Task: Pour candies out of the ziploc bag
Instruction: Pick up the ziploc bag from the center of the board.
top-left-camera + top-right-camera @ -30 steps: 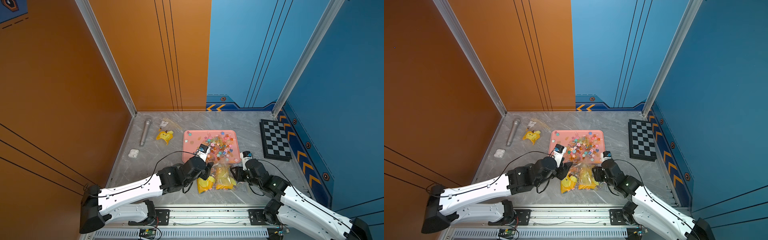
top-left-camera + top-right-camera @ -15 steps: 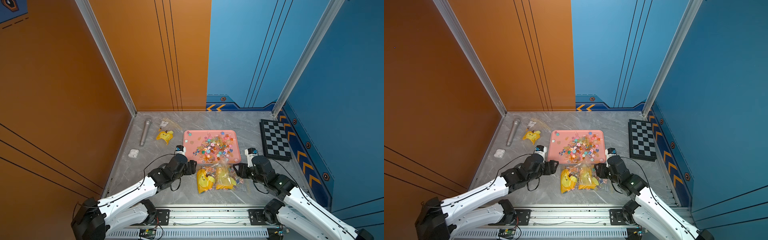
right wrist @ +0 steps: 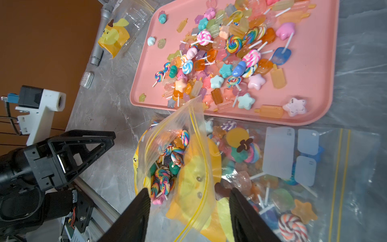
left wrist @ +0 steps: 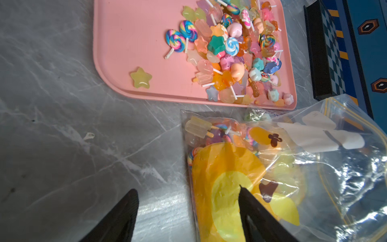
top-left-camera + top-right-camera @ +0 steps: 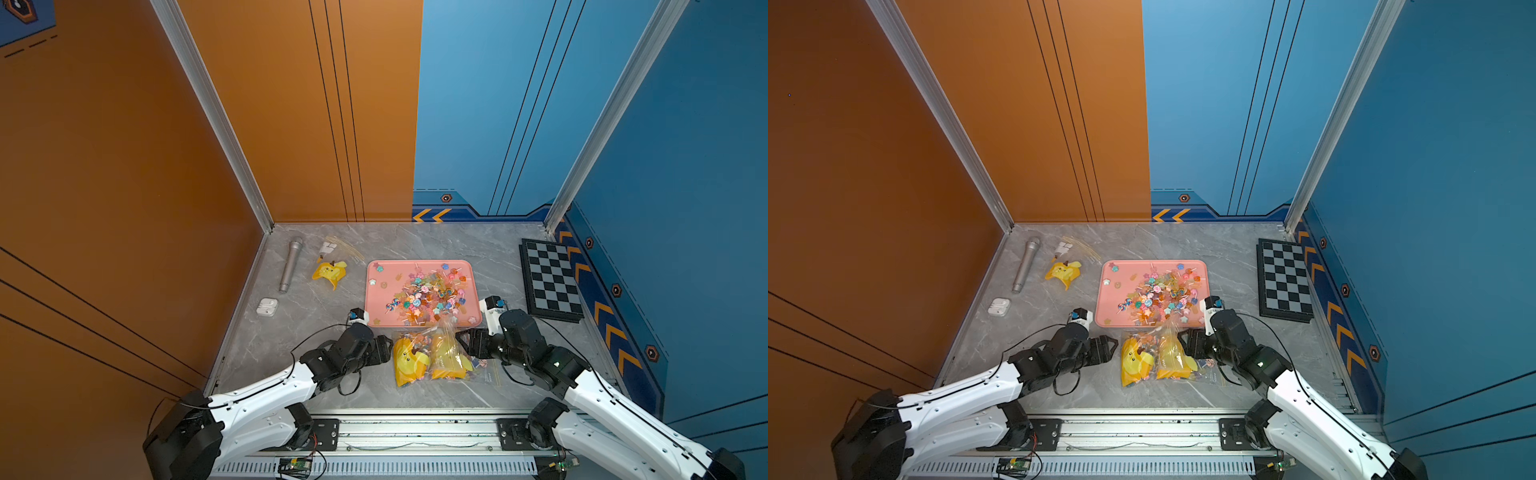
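Note:
My right gripper needs to move toward the fold of the clear plastic before it closes on it. The plastic is lined up with the gap between my right gripper's fingers, but they stop short of its standing fold [image 5: 450,336] [image 3: 200,177].
A clear ziploc bag [image 5: 432,353] with yellow print lies on the grey table just in front of the pink tray [image 5: 374,291]. Its mouth flap [image 3: 188,130] stands up toward the tray. Many candies [image 5: 428,295] are heaped on the tray, and more candies [image 3: 167,163] stay inside the bag. My left gripper [image 4: 187,189] is open at the bag's left edge, holding nothing. My right gripper [image 3: 189,189] is open at the bag's right side, its fingers apart and short of the standing fold of loose plastic. In both top views the grippers [image 5: 1113,345] [image 5: 1183,340] flank the bag.
A second clear bag [image 3: 314,167] with candies lies flat beside the first. At the back left are a silver microphone [image 5: 291,266], a crumpled yellow-printed bag [image 5: 330,272] and a white earbud case [image 5: 267,306]. A chessboard [image 5: 550,278] lies at the right.
My left gripper drew back from over the tray toward the front left. Both grippers opened wider. The bag now rests on the table between them.

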